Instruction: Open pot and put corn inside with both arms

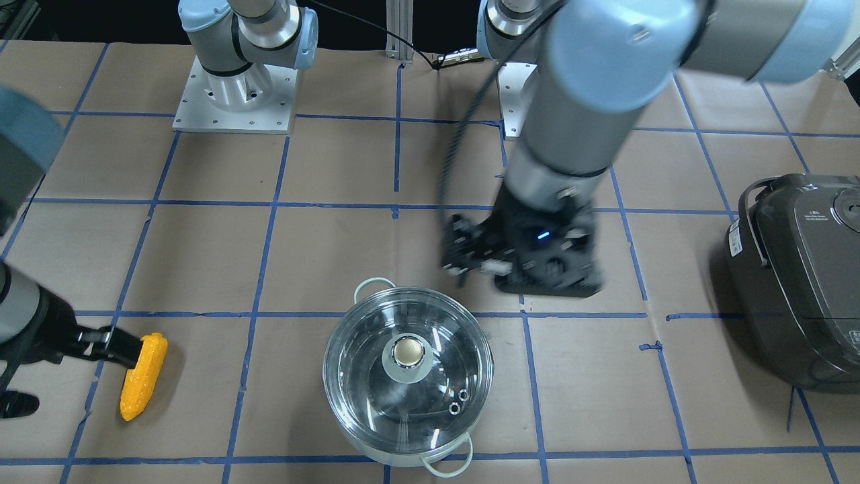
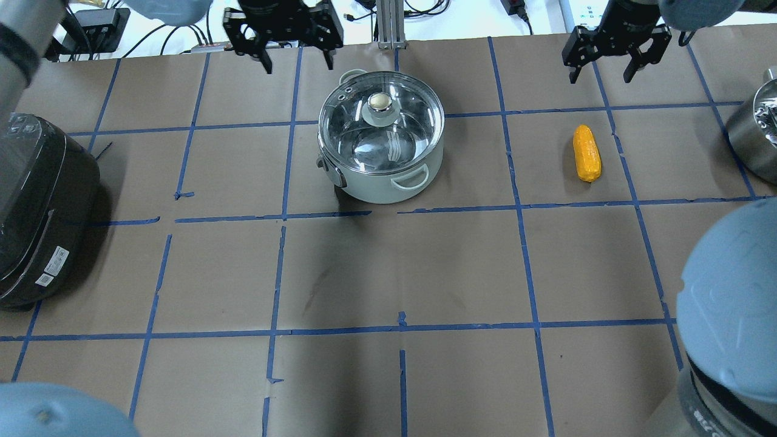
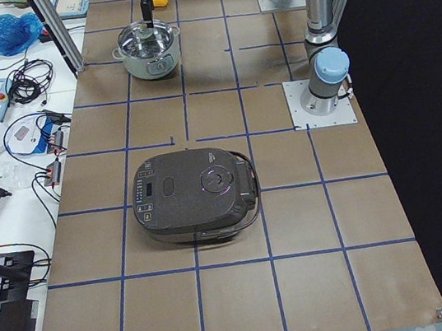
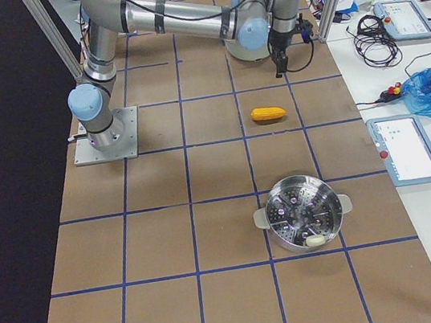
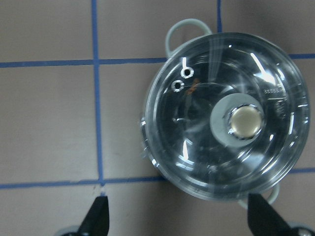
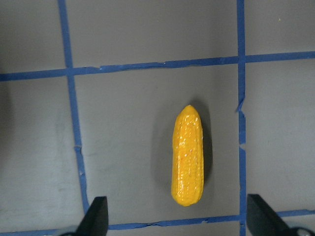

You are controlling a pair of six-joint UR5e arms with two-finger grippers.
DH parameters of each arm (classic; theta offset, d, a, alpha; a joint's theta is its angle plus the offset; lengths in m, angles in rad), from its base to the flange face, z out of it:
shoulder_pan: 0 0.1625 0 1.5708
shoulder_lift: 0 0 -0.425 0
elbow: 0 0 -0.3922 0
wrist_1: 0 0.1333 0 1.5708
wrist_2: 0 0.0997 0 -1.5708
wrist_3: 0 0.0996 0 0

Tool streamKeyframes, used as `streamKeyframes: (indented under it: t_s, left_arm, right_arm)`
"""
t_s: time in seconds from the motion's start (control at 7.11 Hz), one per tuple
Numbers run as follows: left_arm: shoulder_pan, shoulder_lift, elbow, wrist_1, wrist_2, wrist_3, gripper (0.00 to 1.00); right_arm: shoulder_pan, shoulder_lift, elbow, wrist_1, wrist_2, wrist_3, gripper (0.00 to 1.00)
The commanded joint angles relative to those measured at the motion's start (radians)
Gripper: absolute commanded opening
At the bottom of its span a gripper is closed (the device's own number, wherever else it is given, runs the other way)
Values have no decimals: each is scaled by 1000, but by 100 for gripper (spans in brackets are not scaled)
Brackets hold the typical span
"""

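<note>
The orange-yellow corn needs to go inside the pot [image 1: 407, 379]. So my right gripper should next grab the corn around its middle [image 1: 144, 376].
The pot [image 2: 381, 159] stands at the far middle of the table, its clear glass lid [image 2: 364, 130] on, the round knob [image 2: 380, 103] on top. My left gripper [image 2: 298, 64] is open and empty, up in the air just beyond the pot's far left side. In the left wrist view the knob [image 5: 244, 122] lies ahead of the fingertips [image 5: 98, 216]. The corn [image 2: 587, 153] lies flat on the table to the right. My right gripper [image 2: 601, 76] is open and empty above and just beyond it. The right wrist view shows the corn [image 6: 188, 156] ahead, between the fingers' lines.
A dark grey rice cooker [image 2: 42, 206] sits at the table's left side. A steel pot with a steamer insert [image 4: 304, 213] stands at the far right, partly cut off in the overhead view [image 2: 759, 133]. Blue tape lines grid the brown table cover.
</note>
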Motion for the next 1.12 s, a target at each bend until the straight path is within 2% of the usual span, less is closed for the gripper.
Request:
streamKeyframes:
  t_s: [0.0, 0.14, 0.28, 0.42, 0.56, 0.7, 0.84, 0.98]
  left_arm:
    - [-90, -206, 151, 42, -8, -79, 100]
    - [-112, -243, 149, 94, -14, -104, 100]
    - [-122, -253, 143, 93, -14, -105, 100]
    - [-123, -251, 143, 81, -11, -105, 100]
    - [-123, -250, 138, 67, -11, -105, 100]
    - [-124, -244, 115, 58, -5, -104, 100]
    - [-123, -227, 95, 60, 1, -90, 100]
    - [-121, -222, 100, 60, 2, -75, 100]
  right_arm:
    - [-32, 134, 41, -77, -2, -48, 99]
    - [-34, 133, 154, -200, -2, -48, 100]
    - [-34, 132, 225, -289, -4, -50, 100]
    - [-34, 132, 253, -313, -5, -62, 97]
    - [-34, 132, 250, -313, -7, -65, 65]
    - [-34, 129, 247, -302, -5, -67, 23]
    - [-37, 120, 244, -302, -7, -100, 4]
    - [-47, 107, 236, -299, -7, -104, 4]
